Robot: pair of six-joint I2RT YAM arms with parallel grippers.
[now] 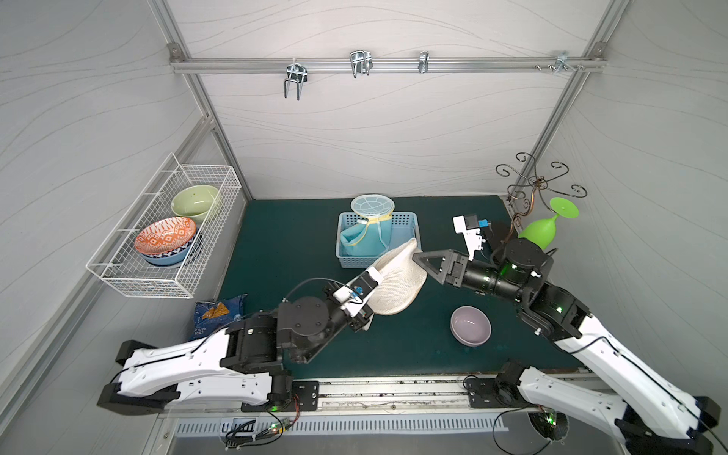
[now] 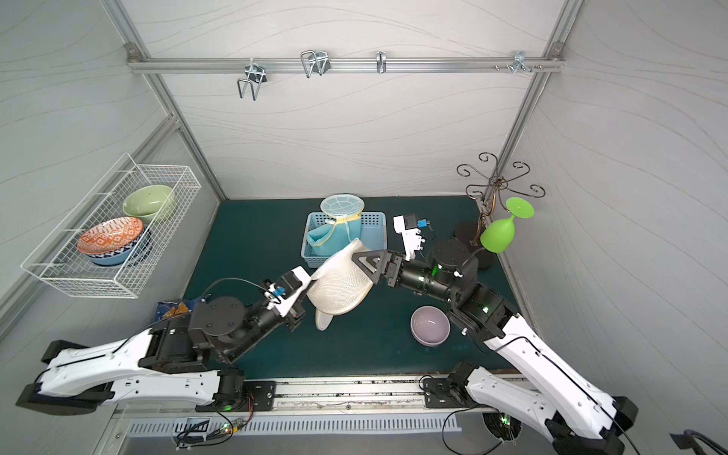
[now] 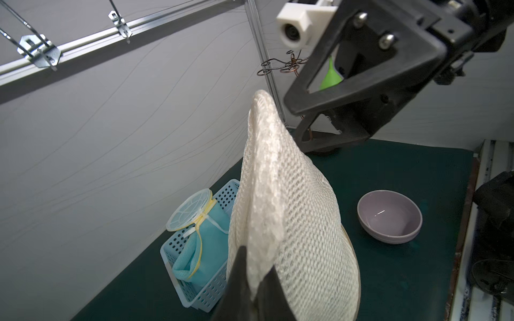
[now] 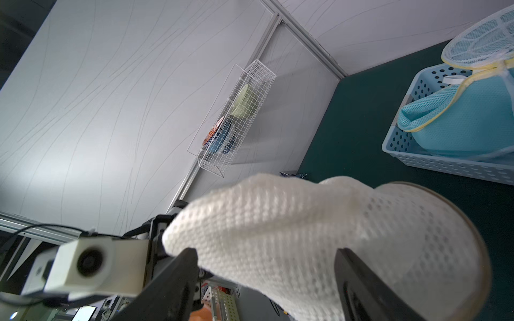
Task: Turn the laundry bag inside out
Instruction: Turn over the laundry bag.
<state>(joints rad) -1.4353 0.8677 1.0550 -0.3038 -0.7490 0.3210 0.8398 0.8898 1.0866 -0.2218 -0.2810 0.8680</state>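
Observation:
My right gripper should grab the far mesh edge of the laundry bag next. My left gripper is then free to turn the bag inside out.
The laundry bag is white mesh with a stiff round rim, held up above the dark green mat. My left gripper is shut on a fold of its fabric at the near-left side. From the right, my right gripper reaches to the bag's upper far edge. In the right wrist view its jaws stand wide open, and the mesh lies across the gap between them without being pinched.
A blue perforated basket with a turquoise mesh bag stands just behind. A lilac bowl sits front right, a chip bag front left. A wire basket with bowls hangs on the left wall. A green glass hangs at back right.

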